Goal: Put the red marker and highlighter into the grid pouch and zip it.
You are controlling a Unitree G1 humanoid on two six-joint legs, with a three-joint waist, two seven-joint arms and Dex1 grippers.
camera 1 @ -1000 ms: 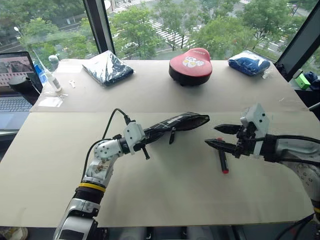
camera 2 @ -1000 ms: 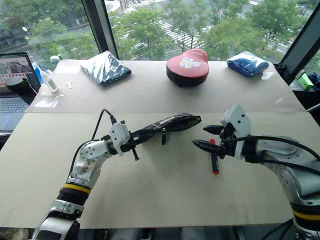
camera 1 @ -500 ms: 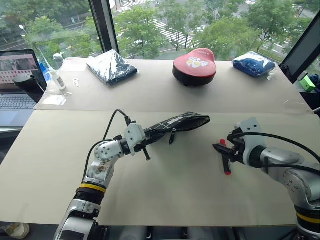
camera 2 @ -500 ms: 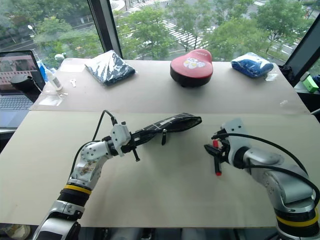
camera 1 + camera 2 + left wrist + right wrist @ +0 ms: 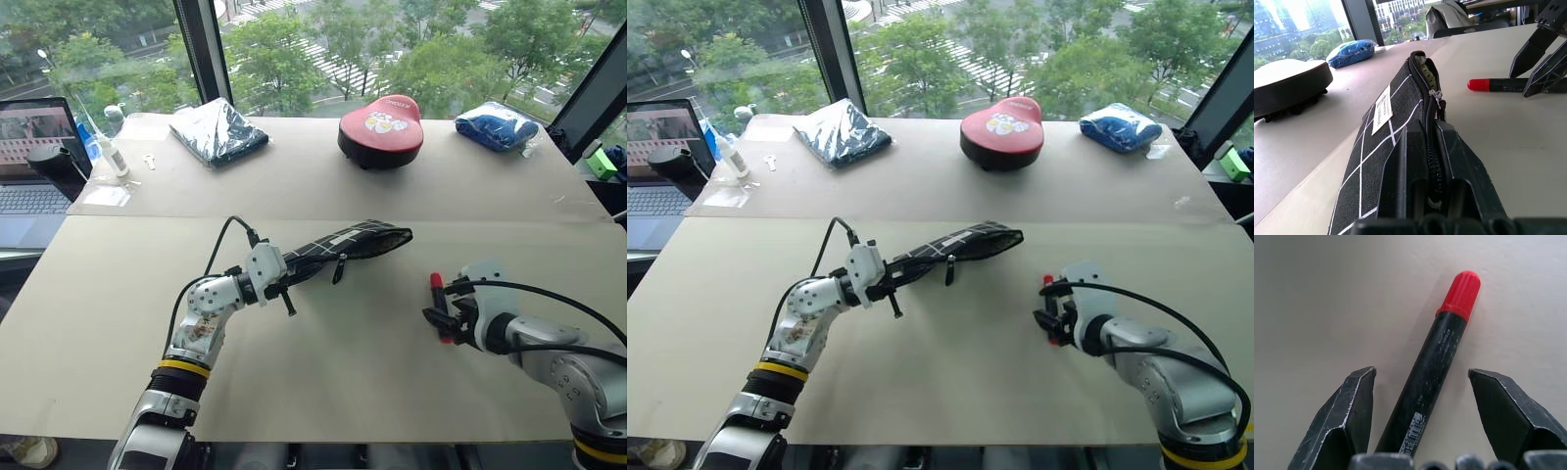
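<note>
My right gripper has its fingers on both sides of the red marker's black body (image 5: 1422, 377) in the right wrist view, so it needs to close on the red marker.
The red marker (image 5: 1436, 367), black-barrelled with a red cap, lies flat on the beige table (image 5: 343, 372). My right gripper (image 5: 1421, 373) is tilted down over it and open, one finger on each side of the barrel and not gripping it. In the head view this gripper (image 5: 441, 318) covers part of the marker's (image 5: 435, 283) barrel. My left gripper (image 5: 281, 280) is shut on one end of the grid pouch (image 5: 345, 242), holding it level above the table. Its unzipped mouth (image 5: 1420, 61) faces the marker. The highlighter is hidden.
At the table's far side sit a dark plastic-wrapped bundle (image 5: 218, 130), a red rounded case (image 5: 381, 129) and a blue wrapped bundle (image 5: 496, 125). A laptop (image 5: 34, 162) and a small bottle (image 5: 106, 149) stand at the far left.
My right gripper has dropped and tipped downward until its open fingers straddle the marker. The left gripper and the pouch have stayed put. The head camera shifted slightly.
</note>
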